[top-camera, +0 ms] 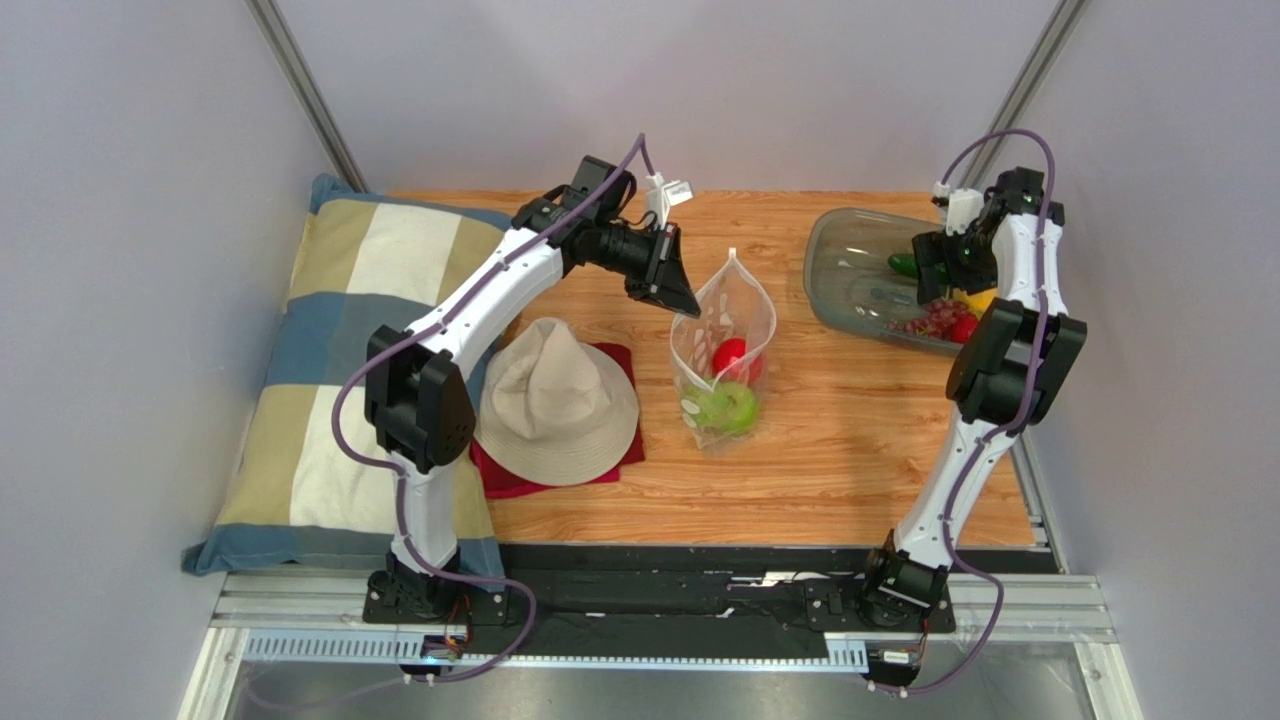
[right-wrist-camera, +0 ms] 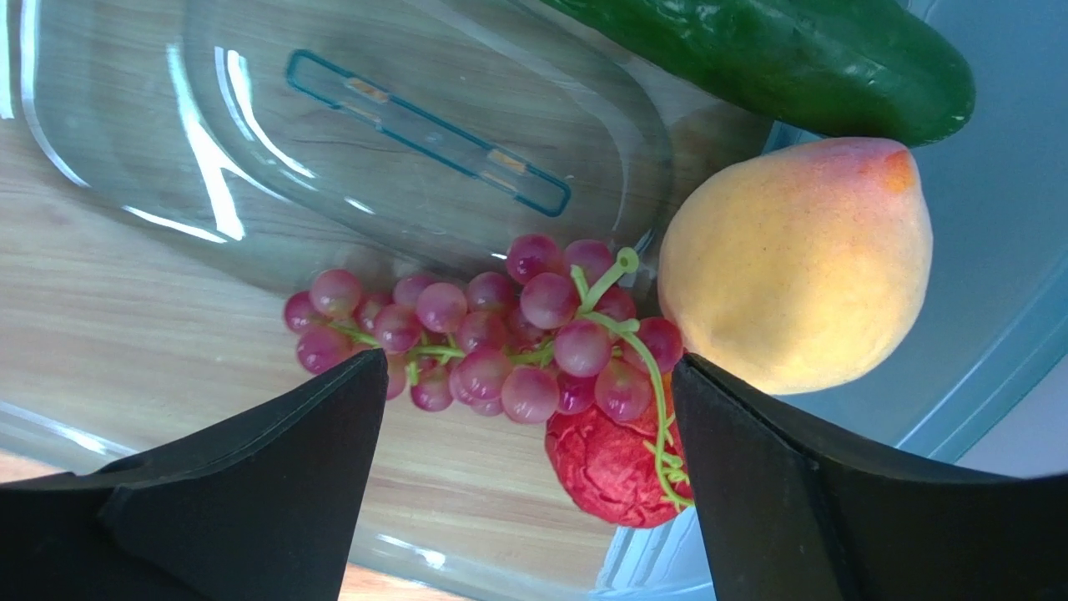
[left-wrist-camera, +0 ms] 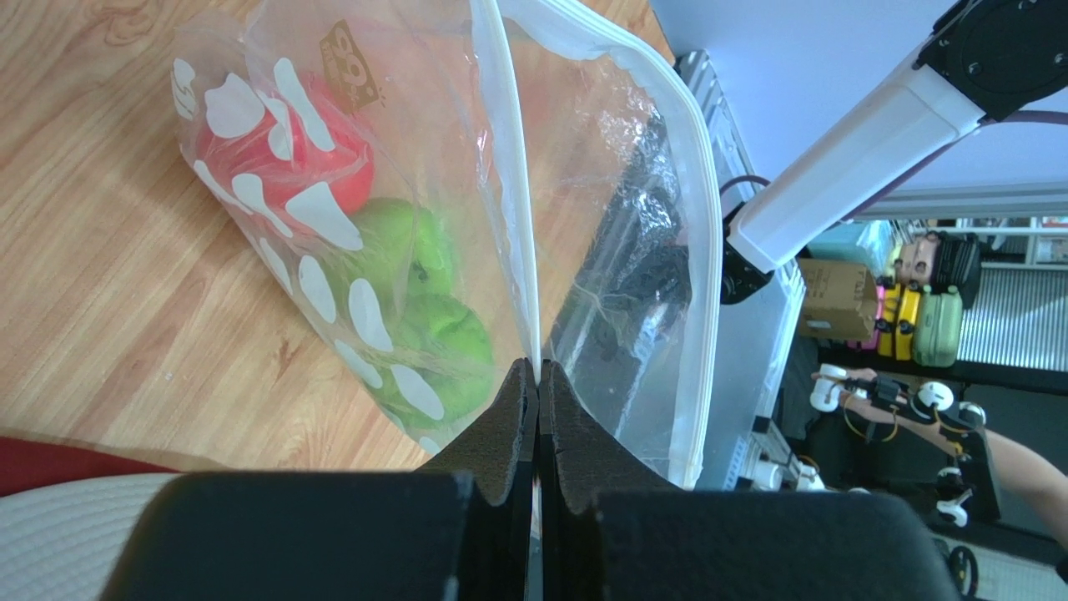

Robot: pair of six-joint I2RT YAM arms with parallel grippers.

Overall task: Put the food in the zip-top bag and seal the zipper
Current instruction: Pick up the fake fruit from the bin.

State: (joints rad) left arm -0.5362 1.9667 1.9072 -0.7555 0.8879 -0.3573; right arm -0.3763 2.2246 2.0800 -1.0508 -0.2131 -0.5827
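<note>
My right gripper grabs the purple grapes (right-wrist-camera: 502, 338) by the green-stem end next. The loose end of the grapes then leads into the zip-top bag's opening.
The polka-dot zip-top bag (top-camera: 724, 360) stands mid-table with its mouth open. It holds a red ball (left-wrist-camera: 282, 144) and green balls (left-wrist-camera: 426, 307). My left gripper (left-wrist-camera: 539, 367) is shut on one side of the bag's mouth, on the zipper strip (left-wrist-camera: 512, 188), and holds it up. My right gripper (right-wrist-camera: 529, 413) is open, low over the grey tray (top-camera: 857, 270), its jaws on either side of the purple grapes (right-wrist-camera: 502, 338) and a red wrinkled ball (right-wrist-camera: 614, 463). An orange fruit (right-wrist-camera: 796, 263) and a dark green long piece (right-wrist-camera: 802, 56) lie beside them in the tray.
A beige hat (top-camera: 556, 398) lies on a red cloth (top-camera: 624, 450) left of the bag. A checked pillow (top-camera: 338, 360) fills the left side. The tray sits at the table's back right corner, near the wall.
</note>
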